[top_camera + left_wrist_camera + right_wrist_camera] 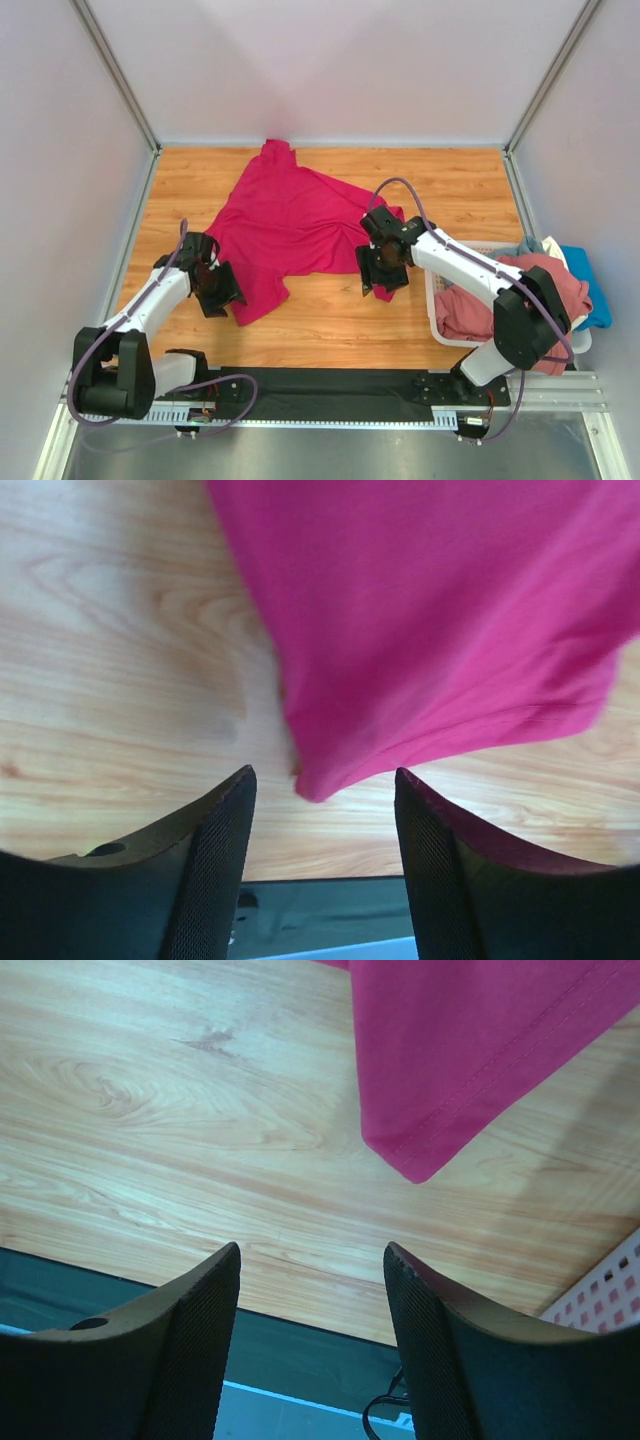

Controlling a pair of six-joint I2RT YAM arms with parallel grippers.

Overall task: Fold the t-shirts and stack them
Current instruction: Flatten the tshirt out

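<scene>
I will pick up the magenta-red t-shirt (pixel 290 225) next with my right gripper, by its stitched near hem corner (pixel 384 295). My right gripper should then spread the t-shirt flat for folding.
A magenta-red t-shirt (pixel 290 225) lies loosely spread on the wooden table, one end bunched at the back wall. My left gripper (pixel 218 290) is open and empty at the shirt's near left corner, which shows in the left wrist view (pixel 430 630) just ahead of the fingers. My right gripper (pixel 379 274) is open and empty at the shirt's near right hem corner (pixel 470 1050). Dusty pink (pixel 505 300), blue (pixel 590 285) and whitish (pixel 553 250) shirts lie piled in the basket at the right.
A white lattice basket (pixel 437 310) stands at the table's right edge beside the right arm; its corner shows in the right wrist view (pixel 605 1285). A black strip (pixel 320 385) runs along the near table edge. White walls enclose the back and sides.
</scene>
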